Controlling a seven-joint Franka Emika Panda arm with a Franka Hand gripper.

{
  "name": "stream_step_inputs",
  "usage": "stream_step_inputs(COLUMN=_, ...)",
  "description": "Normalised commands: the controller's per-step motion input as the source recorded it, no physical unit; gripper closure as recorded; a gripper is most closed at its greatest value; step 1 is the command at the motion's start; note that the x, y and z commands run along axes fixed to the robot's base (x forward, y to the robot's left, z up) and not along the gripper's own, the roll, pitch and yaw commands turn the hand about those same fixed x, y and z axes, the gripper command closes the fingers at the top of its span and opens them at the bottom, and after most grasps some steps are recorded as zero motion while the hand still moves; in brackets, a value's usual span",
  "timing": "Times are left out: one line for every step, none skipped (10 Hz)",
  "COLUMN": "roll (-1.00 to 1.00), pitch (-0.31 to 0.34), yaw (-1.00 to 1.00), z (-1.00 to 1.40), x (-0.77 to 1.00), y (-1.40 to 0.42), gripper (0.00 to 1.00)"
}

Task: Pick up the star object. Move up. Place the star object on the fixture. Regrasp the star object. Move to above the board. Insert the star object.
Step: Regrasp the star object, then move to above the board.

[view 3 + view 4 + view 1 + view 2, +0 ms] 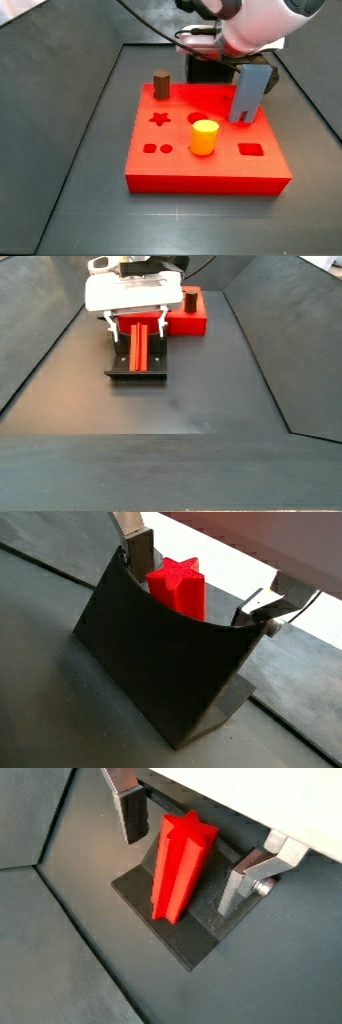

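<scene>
Next, my gripper takes hold of the star object by its star-shaped end [214,45] [178,572], leaving the star object's other end free to enter the board's star hole.
The star object [179,863], a bright red long peg, rests on the fixture [167,928] and leans against its dark back wall [160,662]. Its star-shaped end [175,580] shows above the wall. My gripper [187,848] is open and straddles the peg, with one finger [130,813] and the other finger [247,880] each a gap away from it. In a side view the gripper [138,324] sits over the upper end of the peg [138,348], on the fixture [138,375]. The red board [201,165] lies in front of the gripper [217,52]; its star hole [159,119] is open. The peg is hidden but for its tip in that view.
On the board stand a blue block [250,95], a yellow cylinder [203,137] and a short dark brown cylinder [160,85]. The board [191,314] lies just beyond the fixture. Sloped dark walls enclose the floor on both sides.
</scene>
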Motion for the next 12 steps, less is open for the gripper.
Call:
stream_step_inputs(roll=0.08, pitch=-0.003, yaw=-0.04, z=-0.18, x=0.02, y=0.01, gripper=0.00)
stream_step_inputs(roll=0.08, pitch=-0.002, yaw=-0.04, z=-0.18, x=0.02, y=0.01, gripper=0.00)
stream_step_inputs(roll=0.00, pitch=0.000, yaw=0.00, z=0.00, x=0.00, y=0.00, gripper=1.00)
stream_step_inputs(roll=-0.16, pitch=0.156, yaw=0.29, z=1.00, x=-0.36, y=-0.26, gripper=1.00)
stream_step_inputs(roll=-0.16, pitch=0.126, yaw=0.29, z=1.00, x=-0.35, y=-0.26, gripper=1.00)
stream_step_inputs(roll=-0.15, pitch=0.063, yaw=0.28, z=1.00, x=-0.34, y=-0.24, gripper=1.00)
stream_step_inputs(roll=-0.12, pitch=-0.031, yaw=0.25, z=1.00, x=-0.31, y=-0.21, gripper=1.00)
stream_step_inputs(roll=-0.07, pitch=-0.099, yaw=0.19, z=1.00, x=-0.30, y=-0.20, gripper=1.00)
stream_step_inputs(roll=-0.03, pitch=-0.132, yaw=0.15, z=1.00, x=-0.29, y=-0.19, gripper=1.00)
stream_step_inputs(roll=-0.02, pitch=-0.144, yaw=0.13, z=1.00, x=-0.28, y=-0.18, gripper=1.00)
stream_step_inputs(roll=0.00, pitch=-0.148, yaw=0.06, z=1.00, x=-0.26, y=-0.17, gripper=1.00)
stream_step_inputs(roll=0.01, pitch=-0.141, yaw=0.04, z=1.00, x=-0.26, y=-0.16, gripper=1.00)
